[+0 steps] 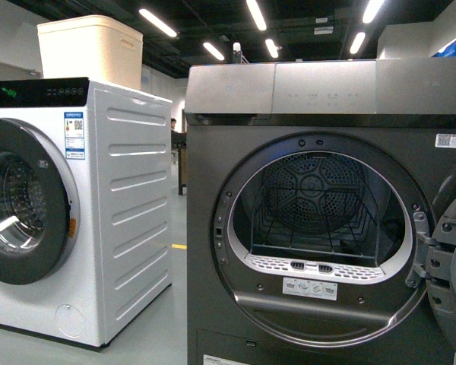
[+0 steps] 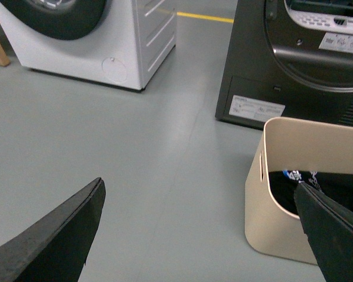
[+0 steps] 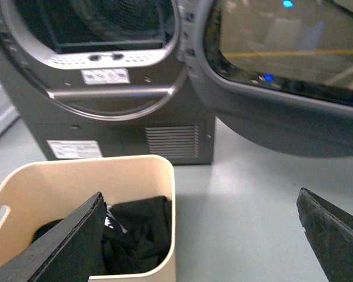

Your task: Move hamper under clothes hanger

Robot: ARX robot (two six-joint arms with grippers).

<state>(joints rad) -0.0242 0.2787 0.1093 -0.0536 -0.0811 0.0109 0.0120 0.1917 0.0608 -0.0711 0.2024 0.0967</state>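
Next, the right gripper grabs the hamper by the thin rim of its side (image 3: 174, 217). The broad tub (image 3: 91, 191) is too wide for the fingers.
The beige hamper (image 2: 276, 229) stands on the grey floor in front of the dark grey dryer, with black clothes (image 3: 138, 232) inside; it also shows in the right wrist view (image 3: 82, 176). My left gripper (image 2: 200, 229) is open, above the floor beside the hamper, one finger (image 2: 335, 235) over its rim. My right gripper (image 3: 200, 235) is open above the hamper's corner and the floor beside it, one finger (image 3: 59, 247) over the tub. The clothes hanger is out of view. Neither arm shows in the front view.
A dark grey dryer (image 1: 327, 99) stands ahead with its round door (image 3: 294, 53) swung open. A white washing machine (image 1: 129, 205) stands to its left with a paler cream-white bin (image 1: 91, 49) on top. A yellow floor line (image 2: 203, 16) runs behind them.
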